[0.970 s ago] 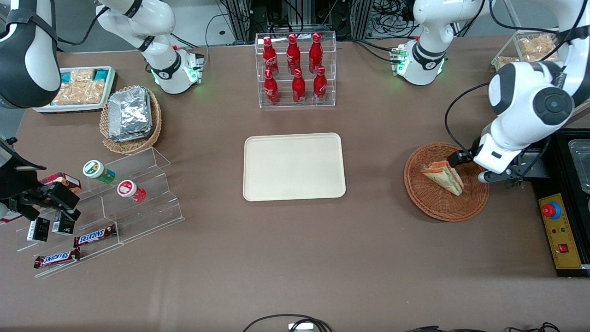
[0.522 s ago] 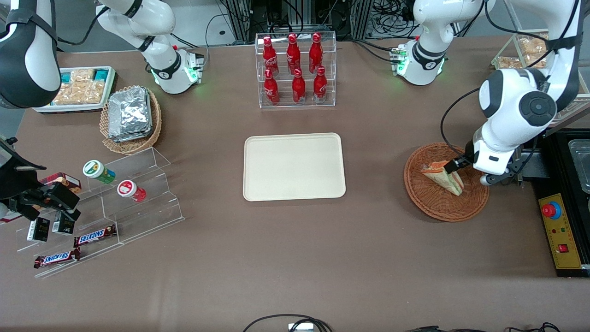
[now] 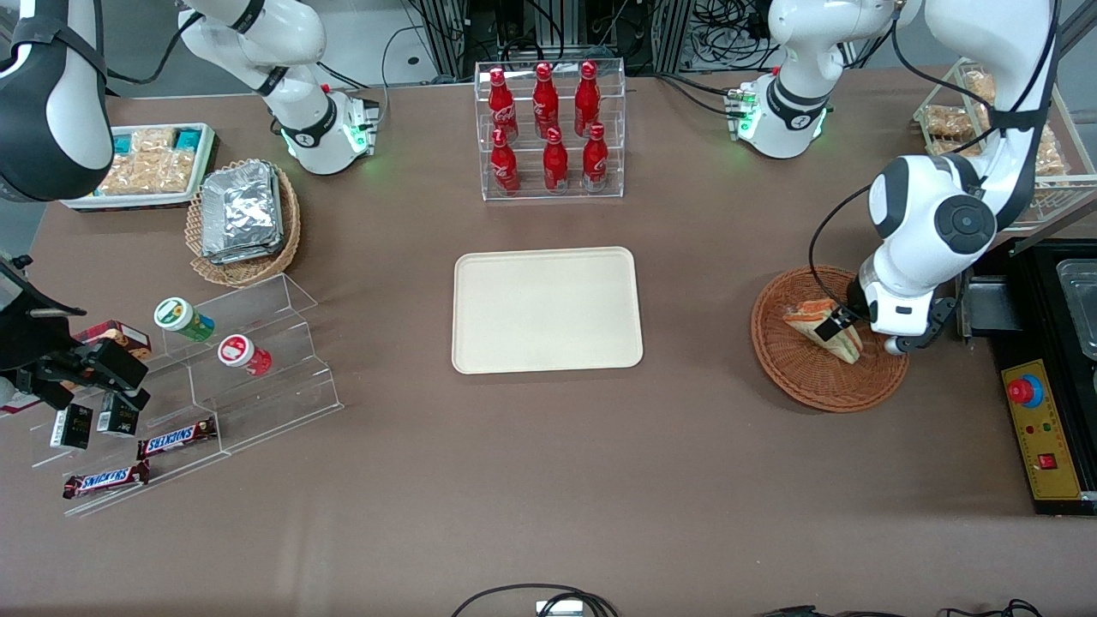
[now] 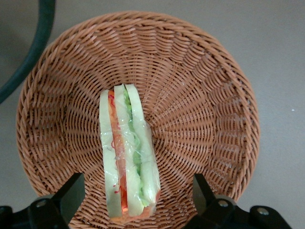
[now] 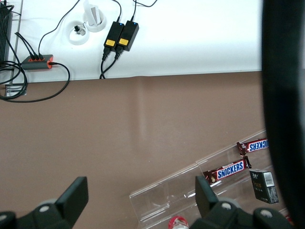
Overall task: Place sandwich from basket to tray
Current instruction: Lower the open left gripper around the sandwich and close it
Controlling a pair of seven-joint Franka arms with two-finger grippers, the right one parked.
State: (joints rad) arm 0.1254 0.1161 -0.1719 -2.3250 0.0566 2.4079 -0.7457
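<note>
To carry the sandwich from the basket to the cream tray, my left gripper next needs to pick up the sandwich by its wide end [image 4: 134, 202].
The sandwich [image 3: 804, 315], a clear-wrapped white-bread wedge with orange-red and green filling, lies in the reddish-brown wicker basket [image 3: 806, 381] toward the working arm's end of the table. My left gripper [image 3: 836, 327] hangs low over it. In the left wrist view the sandwich [image 4: 126, 152] stands on edge in the basket [image 4: 205, 105], and the gripper [image 4: 138, 192] is open, one finger on each side of the wedge's wide end. The dark fingers [image 4: 71, 193] are apart from the wrap. The cream tray [image 3: 547, 308] sits bare at mid-table.
A clear rack of red bottles [image 3: 553, 128] stands farther from the front camera than the tray. A black control box with a red button [image 3: 1041, 428] lies beside the basket. A dark cable [image 4: 33, 52] arcs past the basket rim. An acrylic snack stand [image 3: 240, 360] sits toward the parked arm's end.
My left arm has come down over the basket, bringing the gripper lower over the sandwich. The sandwich has not moved.
</note>
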